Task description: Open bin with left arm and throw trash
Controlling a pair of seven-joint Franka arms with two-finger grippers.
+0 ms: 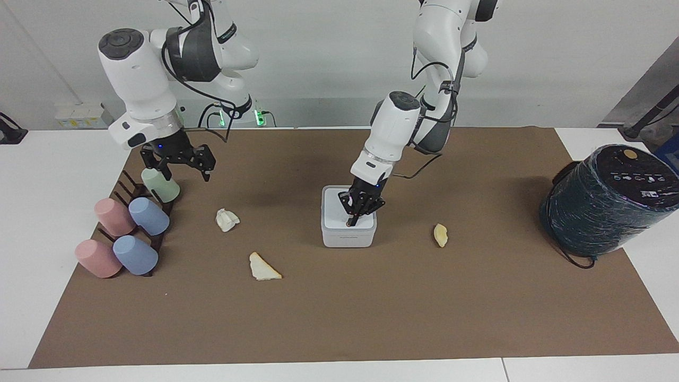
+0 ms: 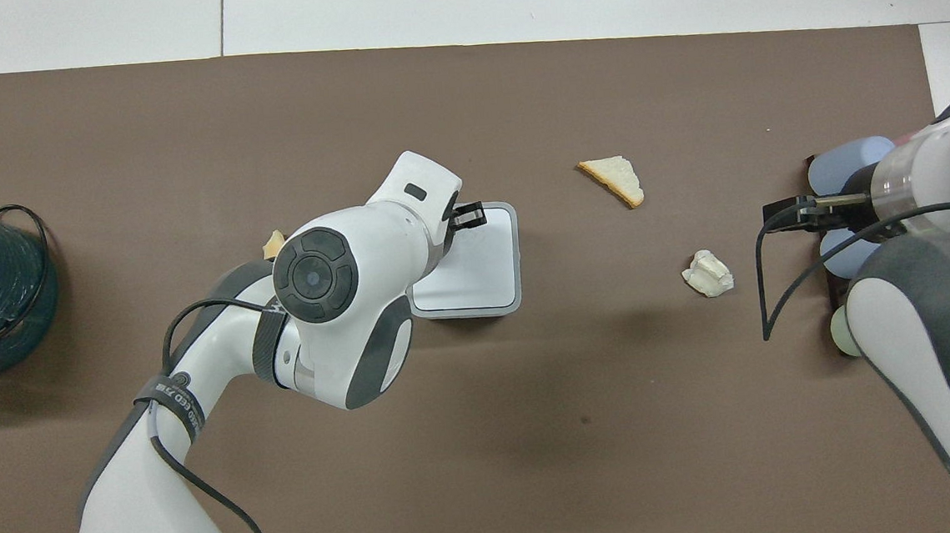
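The robot needs to throw the trash into the bin, so its right gripper needs to pick up the tissue wad by its crumpled middle (image 2: 708,274) next.
The white square bin (image 1: 345,236) stands mid-table with its lid down; it also shows in the overhead view (image 2: 488,274). My left gripper (image 1: 351,221) is shut and points down, its tip on the lid where the orange button sits, at the edge farther from the robots; it shows in the overhead view (image 2: 468,215) too. The tissue wad (image 1: 227,219) and the cream wedge (image 1: 263,267) lie toward the right arm's end. The yellowish chunk (image 1: 440,235) lies beside the bin toward the left arm's end. My right gripper (image 1: 179,168) is open above the near edge of the cup (image 1: 162,187) rack, level with the blue cups.
A dark rack with several pastel cups (image 1: 124,233) stands at the right arm's end of the brown mat. A large dark wrapped cylinder (image 1: 610,199) with a cable stands at the left arm's end.
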